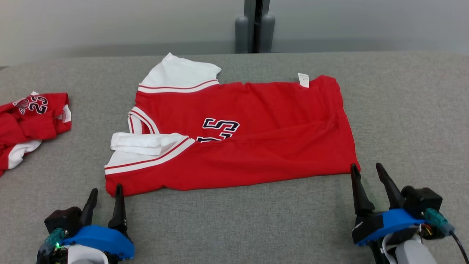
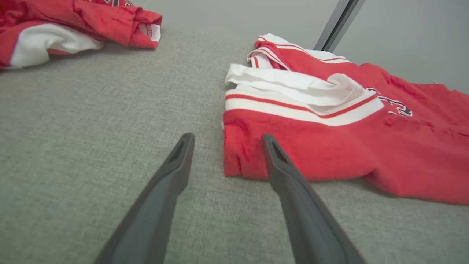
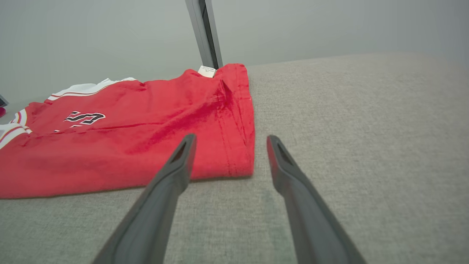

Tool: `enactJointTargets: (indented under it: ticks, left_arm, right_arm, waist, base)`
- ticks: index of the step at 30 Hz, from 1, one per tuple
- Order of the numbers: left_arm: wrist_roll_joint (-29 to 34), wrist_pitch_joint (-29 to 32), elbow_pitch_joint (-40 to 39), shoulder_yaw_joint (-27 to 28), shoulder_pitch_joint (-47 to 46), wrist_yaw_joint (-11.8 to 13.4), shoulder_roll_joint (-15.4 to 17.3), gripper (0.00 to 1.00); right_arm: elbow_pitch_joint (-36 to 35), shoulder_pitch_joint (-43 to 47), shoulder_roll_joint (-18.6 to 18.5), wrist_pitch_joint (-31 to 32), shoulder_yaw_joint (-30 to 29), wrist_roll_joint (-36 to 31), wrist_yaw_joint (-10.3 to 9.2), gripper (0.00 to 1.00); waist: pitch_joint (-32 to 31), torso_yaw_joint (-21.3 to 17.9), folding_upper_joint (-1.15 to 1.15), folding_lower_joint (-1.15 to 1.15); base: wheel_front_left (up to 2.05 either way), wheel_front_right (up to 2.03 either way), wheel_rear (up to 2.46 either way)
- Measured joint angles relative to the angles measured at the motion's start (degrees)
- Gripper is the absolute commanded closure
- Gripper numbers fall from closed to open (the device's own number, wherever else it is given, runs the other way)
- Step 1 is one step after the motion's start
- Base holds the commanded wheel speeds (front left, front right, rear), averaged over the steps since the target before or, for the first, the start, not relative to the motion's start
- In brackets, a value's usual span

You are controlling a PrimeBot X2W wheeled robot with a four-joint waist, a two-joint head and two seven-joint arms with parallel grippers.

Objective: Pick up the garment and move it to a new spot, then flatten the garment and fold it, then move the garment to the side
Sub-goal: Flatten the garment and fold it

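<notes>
Next, my right gripper grabs the jersey by the raised fold at its hem (image 1: 335, 116), since the jersey is only partly folded so far.
The garment (image 1: 253, 135) is a red jersey with white sleeves and dark numbers, lying folded lengthwise on the grey table, collar end to the left. My left gripper (image 1: 106, 190) stands open just short of the garment's near left corner (image 2: 238, 161), one finger tip over its edge. My right gripper (image 1: 366, 168) stands open at the near right corner (image 3: 238, 161), the hem between the fingers' line of sight. Neither gripper holds anything. A white label (image 1: 303, 79) sticks out at the far edge.
A second red jersey (image 1: 29, 121) lies crumpled at the table's left edge, also seen as a red-and-white heap (image 2: 73, 25). A grey post (image 1: 255, 25) stands behind the table (image 1: 403, 110) against the pale wall.
</notes>
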Motion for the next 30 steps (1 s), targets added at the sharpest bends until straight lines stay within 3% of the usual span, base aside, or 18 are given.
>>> enactJointTargets:
  ticks: [9,10,11,13,14,15,24,25,26,27,30]
  left_arm:
    - [-5.61,-0.26,2.43,-7.64,-3.93,0.01,2.78,0.0]
    - [-6.27,-0.29,2.48,-8.54,-4.21,0.01,3.09,0.16]
    - [-6.79,-0.33,2.45,-9.61,-4.46,0.04,3.48,0.49]
    - [-7.95,-0.47,2.41,-11.36,-5.12,0.04,4.14,0.71]
    - [-8.48,-0.47,2.26,-12.02,-5.43,0.04,4.44,0.96]
    - [-8.99,-0.47,2.11,-12.74,-5.62,0.04,4.71,1.0]
    - [-11.38,-0.47,1.42,-16.9,-6.7,0.04,6.04,1.0]
    - [-11.65,-0.47,1.35,-17.16,-6.71,0.04,6.15,1.0]
    - [-11.71,-0.46,1.23,-17.34,-6.71,0.04,6.24,1.0]
    - [-11.74,-0.42,1.2,-17.48,-6.71,0.04,6.3,1.0]
    - [-11.82,-0.23,0.78,-17.49,-6.36,0.04,6.36,1.0]
  right_arm:
    - [3.85,-7.43,0.0,0.0,-0.83,0.69,0.0,0.0]
    - [5.03,-8.0,0.0,0.0,-0.97,0.47,0.0,0.0]
    - [6.05,-8.67,0.01,0.0,-1.04,0.02,0.0,0.0]
    - [8.44,-10.32,0.0,0.0,-1.19,-0.25,0.0,0.0]
    - [9.28,-11.09,0.01,-0.01,-1.21,-0.26,0.0,0.0]
    - [10.2,-11.87,0.01,0.0,-1.16,-0.27,0.0,0.0]
    - [21.24,-16.18,0.1,-0.35,-4.44,-1.33,0.08,0.04]
    - [22.24,-16.58,0.02,-0.45,-4.26,-1.03,0.08,0.26]
    - [23.07,-16.8,-0.07,-0.64,-3.83,-0.9,0.08,0.68]
    - [23.84,-17.03,-0.12,-0.7,-3.22,-0.34,0.05,1.0]
    - [24.25,-16.91,-0.36,-0.59,-2.05,1.18,0.0,1.0]
  waist:
    - [4.45,0.44,0.0,0.0]
    - [4.65,0.54,0.0,-0.01]
    - [4.89,0.61,0.0,-0.01]
    - [5.35,0.85,0.0,-0.01]
    - [5.59,0.97,0.0,0.0]
    - [5.79,1.09,0.0,-0.01]
    - [6.54,2.04,0.0,-0.02]
    - [6.5,2.11,0.0,-0.02]
    - [6.42,2.16,0.0,-0.02]
    - [6.23,2.21,0.0,-0.02]
    - [5.3,2.23,0.0,-0.01]
  base:
    - [0.0,0.0,0.0]
    - [0.0,0.0,0.0]
    - [0.0,0.0,0.0]
    - [0.0,0.0,0.0]
    - [0.0,0.0,0.0]
    - [0.0,0.0,0.0]
    - [0.0,0.0,0.0]
    - [0.0,0.0,0.0]
    - [0.0,0.0,0.0]
    - [0.0,0.0,0.0]
    - [0.0,0.0,0.0]
